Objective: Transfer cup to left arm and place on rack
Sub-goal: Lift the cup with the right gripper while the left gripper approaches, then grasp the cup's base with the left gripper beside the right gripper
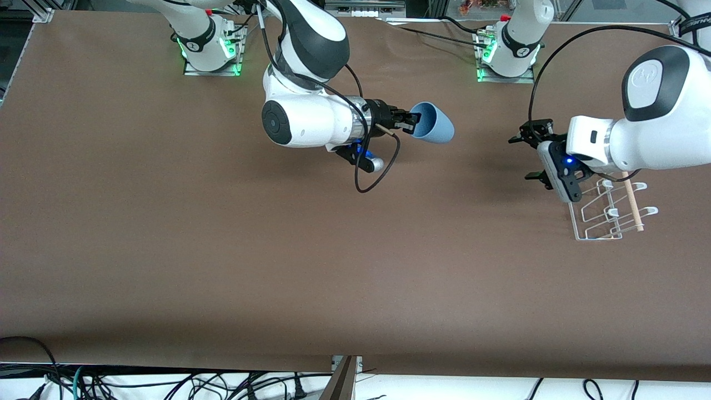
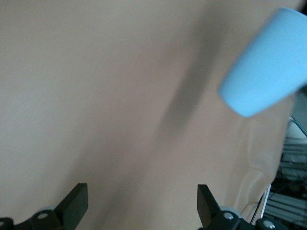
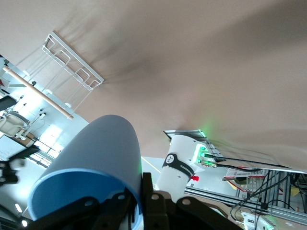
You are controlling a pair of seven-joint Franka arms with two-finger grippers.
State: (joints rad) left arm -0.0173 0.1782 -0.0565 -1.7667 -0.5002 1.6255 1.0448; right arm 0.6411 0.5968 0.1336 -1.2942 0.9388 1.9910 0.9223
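The left gripper takes the cup by its base end [image 1: 444, 130] next, so the light-blue cup's open rim [image 1: 420, 114] stays free to slide onto the rack.
My right gripper [image 1: 414, 121] is shut on the rim of the light-blue cup [image 1: 436, 124], one finger inside and one outside, and holds it on its side above the table, base toward the left arm's end. The cup fills the lower left of the right wrist view [image 3: 96, 158]. My left gripper [image 1: 525, 158] is open and empty in the air, its fingers toward the cup with a gap between them. The cup's base shows in the left wrist view [image 2: 266, 67]. The white wire rack [image 1: 608, 214] with a wooden dowel [image 1: 633, 203] stands on the table under the left arm.
The brown table [image 1: 222, 250] is bare apart from the rack. A black cable [image 1: 383, 172] loops below the right wrist. Both arm bases [image 1: 211, 41] stand along the table's edge farthest from the front camera.
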